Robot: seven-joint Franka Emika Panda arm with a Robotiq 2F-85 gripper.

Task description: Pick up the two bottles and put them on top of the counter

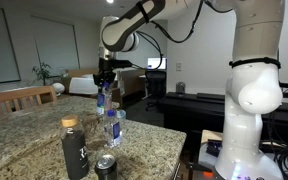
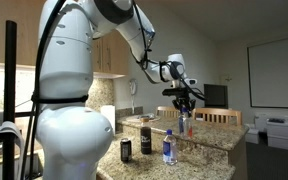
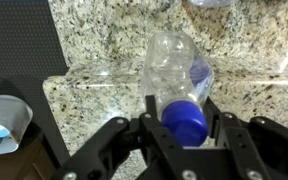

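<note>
The held bottle's base hangs across the edge of the raised counter. I should move it about 17 cm outward, farther over the raised counter, before I open my gripper.
My gripper is shut on a clear water bottle with a blue label, gripping it just below the cap and holding it upright over the speckled granite counter. I cannot tell whether its base touches the stone. In the wrist view the gripper has its fingers on both sides of the bottle under its blue cap. In an exterior view the gripper holds the bottle. The second bottle stands free on the counter close by, and it shows in both exterior views.
A matte black bottle and a dark can stand on the counter near its end, seen in both exterior views. The counter edge drops off below the gripper. A white waste bin sits lower down on the floor.
</note>
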